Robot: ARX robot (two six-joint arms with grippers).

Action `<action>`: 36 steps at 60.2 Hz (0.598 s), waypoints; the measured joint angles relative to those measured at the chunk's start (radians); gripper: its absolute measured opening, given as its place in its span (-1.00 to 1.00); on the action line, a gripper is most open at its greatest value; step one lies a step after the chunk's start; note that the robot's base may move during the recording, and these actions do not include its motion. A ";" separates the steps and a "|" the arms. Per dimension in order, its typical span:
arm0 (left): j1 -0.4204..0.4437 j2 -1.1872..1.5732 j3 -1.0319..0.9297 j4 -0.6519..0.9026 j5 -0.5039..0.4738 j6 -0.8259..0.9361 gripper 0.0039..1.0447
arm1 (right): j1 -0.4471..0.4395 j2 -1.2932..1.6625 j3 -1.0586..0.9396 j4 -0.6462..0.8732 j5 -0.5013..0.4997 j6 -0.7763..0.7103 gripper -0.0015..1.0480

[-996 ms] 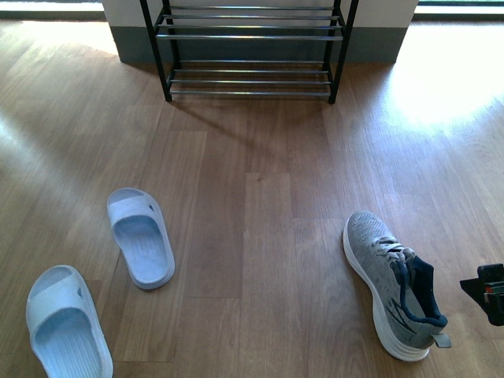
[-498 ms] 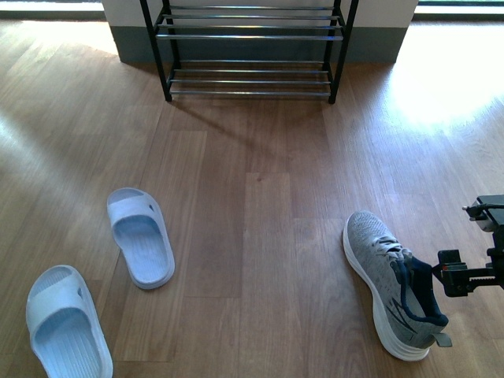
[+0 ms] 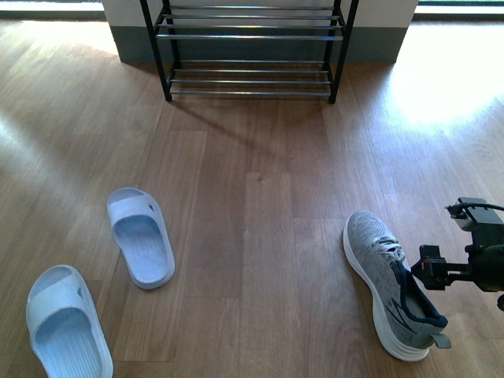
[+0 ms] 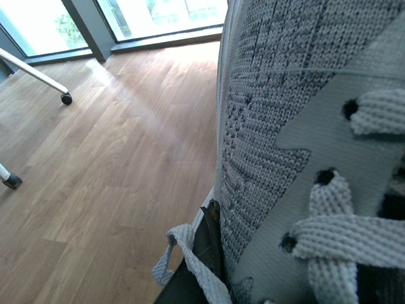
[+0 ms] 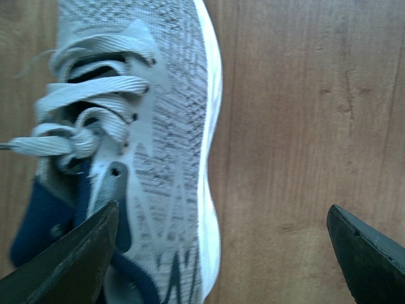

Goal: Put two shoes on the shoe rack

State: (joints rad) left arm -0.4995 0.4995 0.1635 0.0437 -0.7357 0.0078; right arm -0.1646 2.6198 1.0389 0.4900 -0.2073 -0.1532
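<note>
The grey sneaker will go on the shoe rack (image 3: 250, 47), and my right gripper will pick it up next by its navy collar (image 3: 409, 295).
One grey sneaker (image 3: 387, 277) lies on the wood floor at the right, toe pointing away. My right gripper (image 3: 435, 272) hovers over the right side of its ankle opening, near the laces, open wide. In the right wrist view the gripper (image 5: 221, 209) has one finger (image 5: 69, 259) above the navy collar and the other finger (image 5: 370, 253) above bare floor. A second grey sneaker (image 4: 297, 145) fills the left wrist view, and my left gripper (image 4: 212, 250) is shut on its side. Two pale blue slippers (image 3: 142, 236) (image 3: 67, 324) lie at the left. The shoe rack (image 3: 250, 47) stands at the far wall with nothing on its rods.
A grey skirting and white wall (image 3: 134, 43) sit behind the rack. Bright sunlight falls on the floor at the far right (image 3: 441, 79). In the left wrist view a white wheeled leg (image 4: 38, 76) stands near tall windows.
My right gripper has come in from the right edge of the front view, lowering and moving left until it is at the right side of the sneaker's ankle opening. The shoes on the floor have not moved.
</note>
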 joint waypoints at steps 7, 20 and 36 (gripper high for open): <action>0.000 0.000 0.000 0.000 0.000 0.000 -0.96 | -0.009 -0.055 -0.031 0.037 -0.050 0.077 0.82; 0.000 0.000 0.000 0.000 0.000 0.000 -0.96 | -0.019 -0.090 -0.043 0.043 -0.052 0.097 0.82; 0.000 0.000 0.000 0.000 0.000 0.000 -0.96 | -0.013 0.064 0.013 0.040 0.004 0.035 0.82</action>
State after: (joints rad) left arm -0.4995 0.4995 0.1635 0.0437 -0.7357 0.0078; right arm -0.1780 2.6839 1.0523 0.5304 -0.2031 -0.1177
